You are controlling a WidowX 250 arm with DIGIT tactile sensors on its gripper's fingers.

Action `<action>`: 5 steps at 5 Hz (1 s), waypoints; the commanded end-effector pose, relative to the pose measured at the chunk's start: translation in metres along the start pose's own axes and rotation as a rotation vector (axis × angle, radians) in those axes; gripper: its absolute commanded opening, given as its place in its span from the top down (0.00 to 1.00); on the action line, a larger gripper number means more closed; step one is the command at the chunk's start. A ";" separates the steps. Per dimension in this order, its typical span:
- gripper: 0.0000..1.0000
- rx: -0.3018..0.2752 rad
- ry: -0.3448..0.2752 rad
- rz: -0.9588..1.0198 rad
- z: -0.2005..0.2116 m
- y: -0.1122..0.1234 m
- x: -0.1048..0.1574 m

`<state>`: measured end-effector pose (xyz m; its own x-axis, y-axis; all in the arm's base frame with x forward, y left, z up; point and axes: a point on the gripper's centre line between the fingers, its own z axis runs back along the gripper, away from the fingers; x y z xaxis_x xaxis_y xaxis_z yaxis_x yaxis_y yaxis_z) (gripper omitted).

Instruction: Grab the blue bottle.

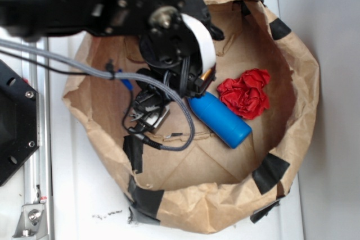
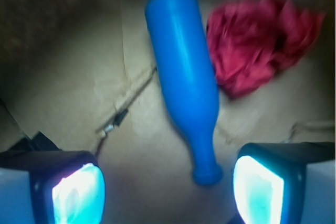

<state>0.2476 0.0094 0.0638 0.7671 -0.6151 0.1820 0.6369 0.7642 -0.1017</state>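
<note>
My gripper should lower about 5 cm toward the bottle before it closes on the bottle. Its fingers stop short of the bottle's rim (image 2: 208, 175), so they would miss if I closed now.
The blue bottle (image 1: 222, 119) lies on its side on the brown paper floor of the bag, its wide body pointing lower right. In the wrist view the blue bottle (image 2: 186, 77) runs away from me, its flared lip nearest, just inside my right fingertip. My gripper (image 2: 168, 192) is open, both glowing pads (image 2: 79, 192) wide apart, nothing touching them. From the exterior view the gripper (image 1: 198, 85) hangs over the bottle's neck end, which the arm hides.
A red ruffled cloth (image 1: 246, 93) lies right beside the bottle's body. The brown paper bag wall (image 1: 304, 82) rings everything, patched with black tape (image 1: 271, 172). A grey cable (image 1: 169, 105) and a small metal part (image 1: 151, 117) left of the bottle belong to my arm.
</note>
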 end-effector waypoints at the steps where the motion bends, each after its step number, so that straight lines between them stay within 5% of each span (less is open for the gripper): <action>1: 0.00 -0.012 0.028 0.001 -0.027 0.002 0.024; 4: 0.00 -0.018 0.076 -0.024 -0.056 -0.004 0.028; 5: 1.00 -0.021 0.054 0.000 -0.054 -0.003 0.027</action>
<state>0.2797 -0.0045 0.0172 0.7804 -0.6111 0.1323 0.6242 0.7738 -0.1075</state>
